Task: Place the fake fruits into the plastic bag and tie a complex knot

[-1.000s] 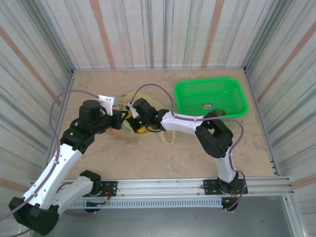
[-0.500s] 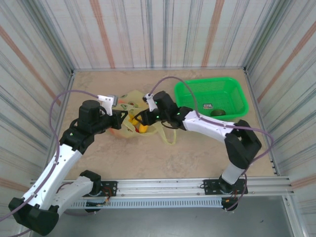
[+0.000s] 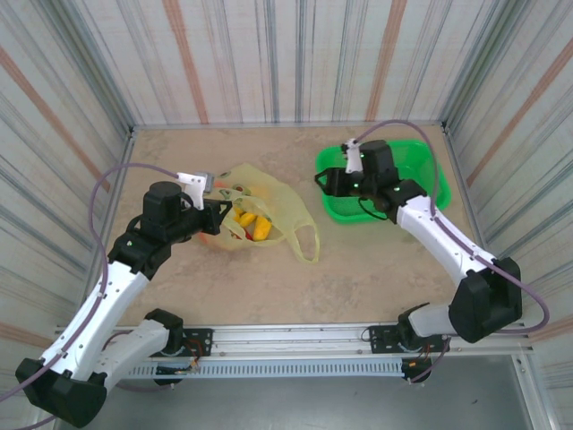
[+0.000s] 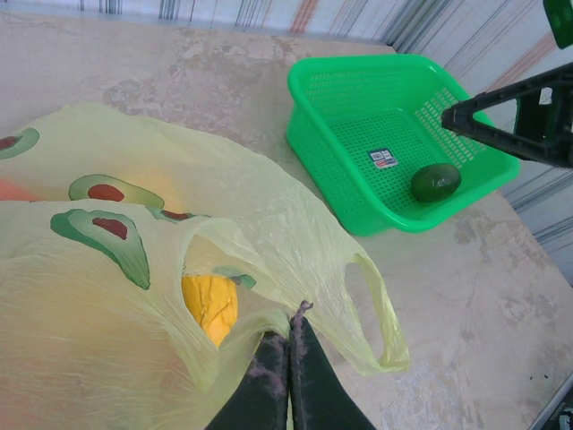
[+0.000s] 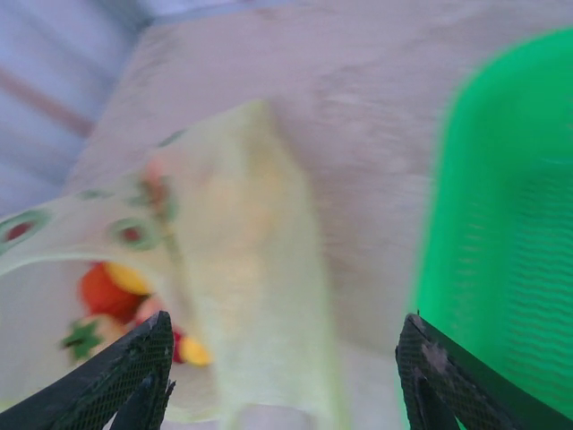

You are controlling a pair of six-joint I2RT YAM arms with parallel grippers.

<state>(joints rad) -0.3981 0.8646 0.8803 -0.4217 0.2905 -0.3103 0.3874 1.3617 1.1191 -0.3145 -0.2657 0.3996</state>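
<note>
The plastic bag's opening needs to be spread for the fruits. I will grab the plastic bag (image 3: pixel 269 202) by its loose-handle side (image 3: pixel 312 231) with my right gripper next, across from my left gripper.
The plastic bag (image 3: pixel 269 202) lies at mid-table with its mouth held open, and yellow and orange fake fruits (image 3: pixel 253 225) show inside. My left gripper (image 3: pixel 224 213) is shut on the bag's rim. In the left wrist view its jaws (image 4: pixel 291 330) pinch the film beside a yellow fruit (image 4: pixel 210 305). A dark green fruit (image 4: pixel 436 182) lies in the green basket (image 4: pixel 327 152). My right gripper (image 3: pixel 324 183) hangs open and empty over the basket's left edge. In the right wrist view, the right gripper (image 5: pixel 286 327) faces the blurred bag (image 5: pixel 242 224) and the red and yellow fruits (image 5: pixel 107 291) in it.
The green mesh basket (image 3: pixel 434 170) stands at the back right, close to the striped right wall. One loose bag handle (image 3: pixel 309 244) trails toward the table's middle. Striped walls close in the table on three sides.
My right arm has pulled out of the bag's mouth and swung right to the basket's left edge, jaws empty. The left gripper has kept its hold and place.
</note>
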